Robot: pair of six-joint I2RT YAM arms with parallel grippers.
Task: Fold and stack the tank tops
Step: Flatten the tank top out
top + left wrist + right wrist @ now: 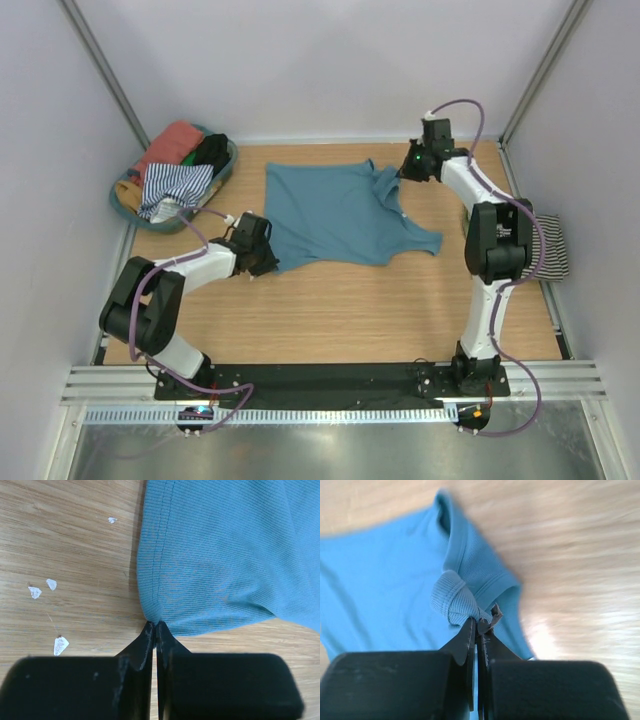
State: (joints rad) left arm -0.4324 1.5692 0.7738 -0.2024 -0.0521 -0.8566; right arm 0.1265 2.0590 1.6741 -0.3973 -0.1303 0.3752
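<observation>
The bunched shoulder strap (457,600) would fall short, folded on the teal tank top beside empty wood, if I opened now. My right gripper should keep holding it and move about 8 cm to the right and about 6 cm outward first, then let go.
A teal blue tank top (335,212) lies spread flat on the wooden table, straps toward the right. My left gripper (268,262) is shut on its near left hem corner (155,617), the cloth pinched between the fingertips. At the far right, my right gripper (404,170) is shut on a bunched shoulder strap (457,600) and holds it a little above the table. More tank tops, striped (175,187), coral (170,142) and black, are piled in the round teal basket (228,165) at the back left. A striped tank top (552,245) lies folded at the right edge.
White walls close the table on three sides, with metal posts in the back corners. Small white flecks (59,645) dot the wood beside the left gripper. The right arm's upper link (497,240) stands between the teal top and the folded striped one.
</observation>
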